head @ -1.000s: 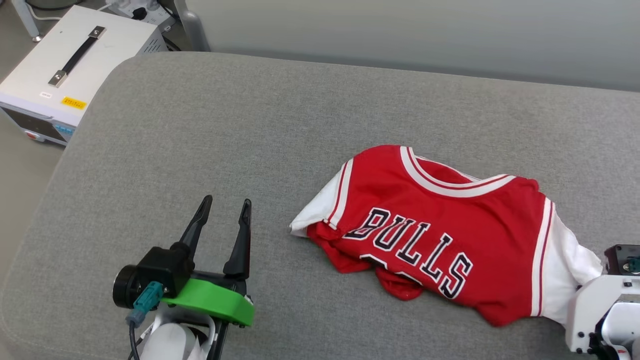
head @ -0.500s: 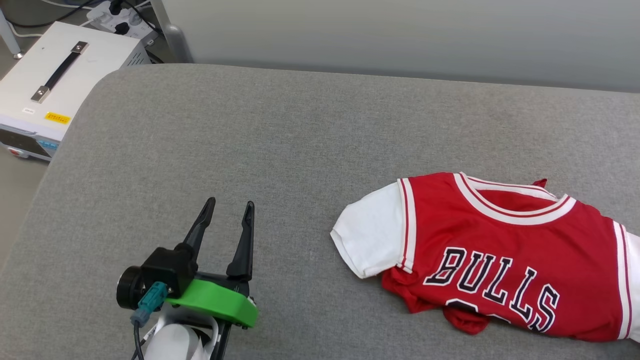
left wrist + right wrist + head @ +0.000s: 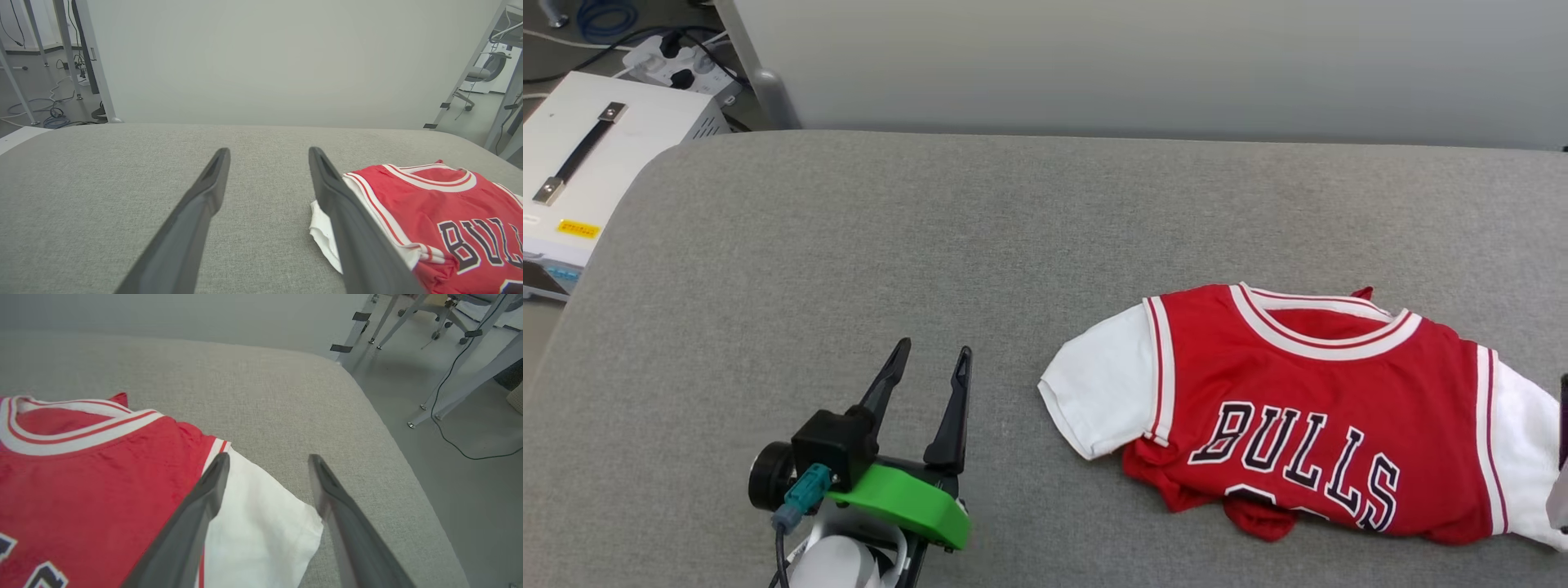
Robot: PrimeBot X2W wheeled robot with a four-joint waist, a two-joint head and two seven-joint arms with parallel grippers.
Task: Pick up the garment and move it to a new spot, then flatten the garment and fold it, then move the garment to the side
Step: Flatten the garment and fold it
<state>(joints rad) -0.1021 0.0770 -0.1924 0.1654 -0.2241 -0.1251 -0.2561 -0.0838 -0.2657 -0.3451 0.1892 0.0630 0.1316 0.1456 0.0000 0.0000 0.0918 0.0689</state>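
Note:
I need to pinch the sleeve's hem edge [image 3: 1061,418] with my left gripper next, because the garment's white sleeve [image 3: 1108,377] lies slack on the padding and its edge is loose.
The garment [image 3: 1307,408] is a red jersey with white sleeves and black "BULLS" lettering, lying face up on the right part of the grey padded surface [image 3: 849,245]. Its lower hem is bunched under. My left gripper [image 3: 934,349] stands open over bare fabric to the left of the garment's left sleeve [image 3: 1094,392], holding nothing. In the left wrist view the garment [image 3: 441,204] lies just right of that open left gripper [image 3: 268,150]. In the right wrist view my right gripper [image 3: 269,457] is open above the white right sleeve [image 3: 257,526], which lies flat and loose below it.
A white box with a black handle [image 3: 580,163] and a power strip [image 3: 678,61] sit on the floor at the far left. A pale wall panel [image 3: 1094,65] runs behind the surface. The surface's rounded right edge [image 3: 388,428] drops to floor with metal legs and a cable [image 3: 449,396].
The garment was drawn to the right and its left sleeve spread out flat. My right gripper has opened off the right sleeve. The head camera has shifted; the left gripper stays open.

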